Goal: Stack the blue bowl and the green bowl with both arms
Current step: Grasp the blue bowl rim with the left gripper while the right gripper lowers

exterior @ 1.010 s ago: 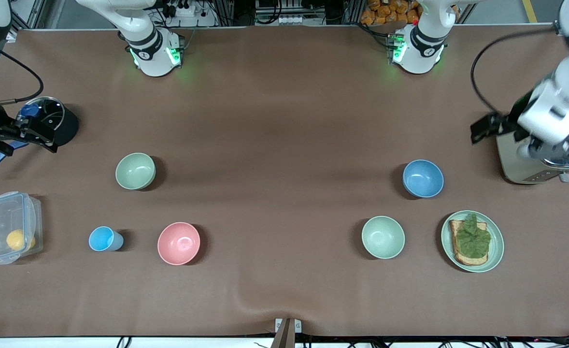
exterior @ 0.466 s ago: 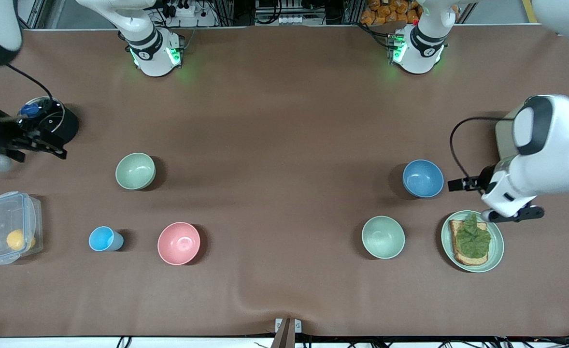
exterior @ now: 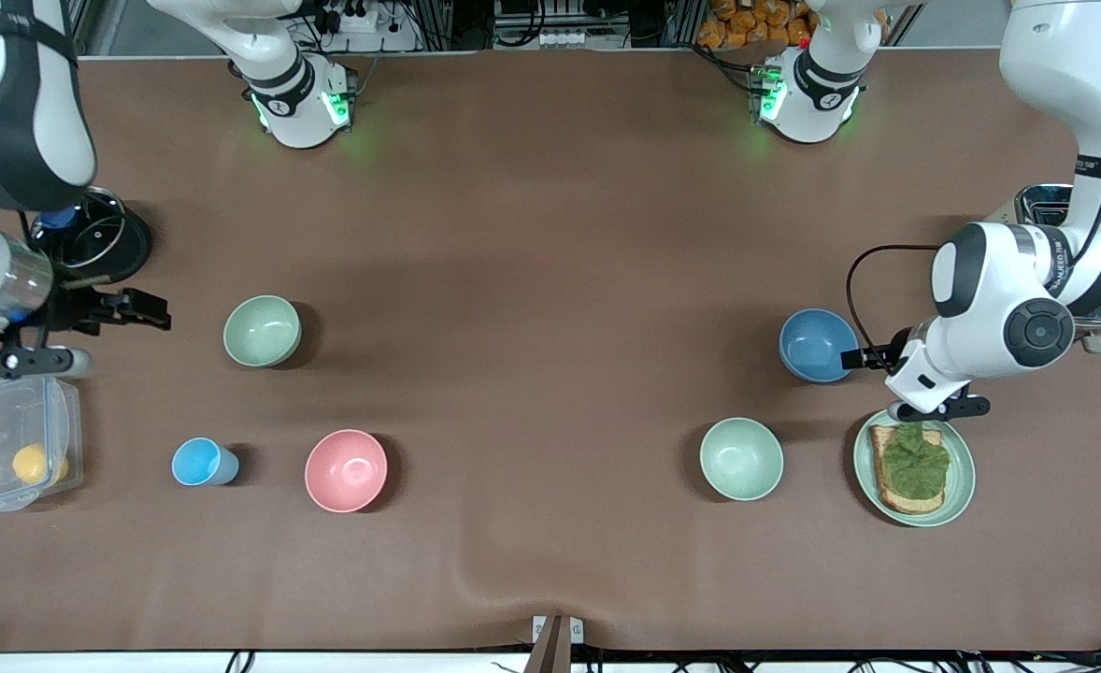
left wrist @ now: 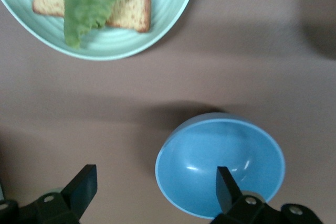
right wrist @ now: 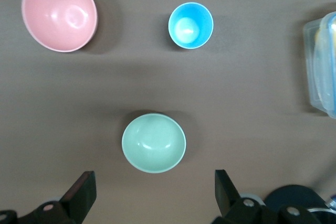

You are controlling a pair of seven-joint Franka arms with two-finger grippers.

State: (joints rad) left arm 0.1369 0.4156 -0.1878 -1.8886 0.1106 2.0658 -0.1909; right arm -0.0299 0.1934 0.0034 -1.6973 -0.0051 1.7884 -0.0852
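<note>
My right gripper will next grab the sage green bowl by its rim (exterior: 262,298), so that it can bring the bowl over for stacking with the blue bowl (exterior: 819,345).
The blue bowl (exterior: 819,345) stands upright toward the left arm's end of the table. It also shows in the left wrist view (left wrist: 210,156). My left gripper (exterior: 866,359) (left wrist: 155,188) is open and empty, with one finger over the bowl's inside and the other over bare table beside it. The sage green bowl (exterior: 262,330) stands upright toward the right arm's end and shows in the right wrist view (right wrist: 154,142). My right gripper (exterior: 130,313) (right wrist: 152,191) is open and empty, up in the air beside the green bowl and apart from it.
A paler mint bowl (exterior: 741,458) and a plate (exterior: 960,486) with toast and lettuce lie nearer the front camera than the blue bowl. A pink bowl (exterior: 346,470), a light-blue cup (exterior: 203,463), a clear box (exterior: 18,439), a black lidded pot (exterior: 102,238) and a metal appliance (exterior: 1041,198) are also there.
My left arm has swung down from over the metal appliance to the blue bowl. My right arm has moved from the black pot toward the green bowl. The bowls have not moved.
</note>
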